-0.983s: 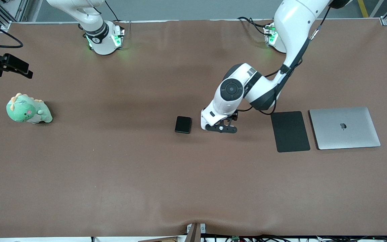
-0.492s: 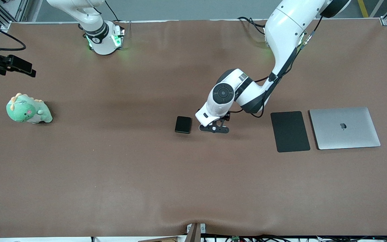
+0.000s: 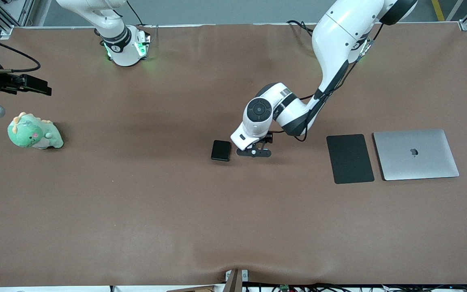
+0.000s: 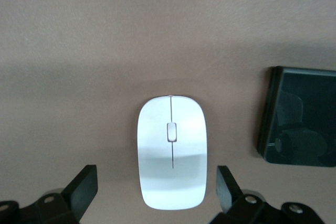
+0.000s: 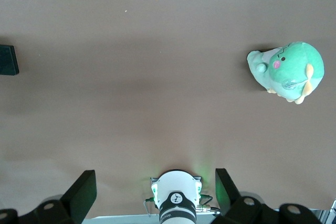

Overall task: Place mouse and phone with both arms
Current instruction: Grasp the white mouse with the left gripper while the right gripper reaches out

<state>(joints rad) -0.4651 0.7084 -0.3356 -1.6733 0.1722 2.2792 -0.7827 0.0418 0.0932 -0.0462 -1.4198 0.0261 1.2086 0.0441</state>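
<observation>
The left gripper grabs the white mouse by its long sides next, to place it on the mouse pad point(image 3: 349, 158).
The white mouse point(image 4: 171, 150) lies on the brown table, seen only in the left wrist view; in the front view my left hand hides it. My left gripper point(image 3: 253, 152) point(image 4: 156, 182) hangs just over the mouse, open, one finger on each side of its end and apart from it. The black phone point(image 3: 221, 150) point(image 4: 299, 116) lies flat beside the mouse, toward the right arm's end. It also shows in the right wrist view point(image 5: 8, 60). My right gripper point(image 3: 39, 86) point(image 5: 155, 192) is open and empty, high over the right arm's end of the table.
A flat black mouse pad point(image 3: 350, 158) and a closed silver laptop point(image 3: 416, 154) lie side by side toward the left arm's end. A green dinosaur toy point(image 3: 34, 132) point(image 5: 286, 71) stands at the right arm's end, in front of my right gripper and off to its side.
My left gripper has moved toward the phone, away from the mouse pad. My right gripper has shifted a little toward the table's middle. The phone has not moved.
</observation>
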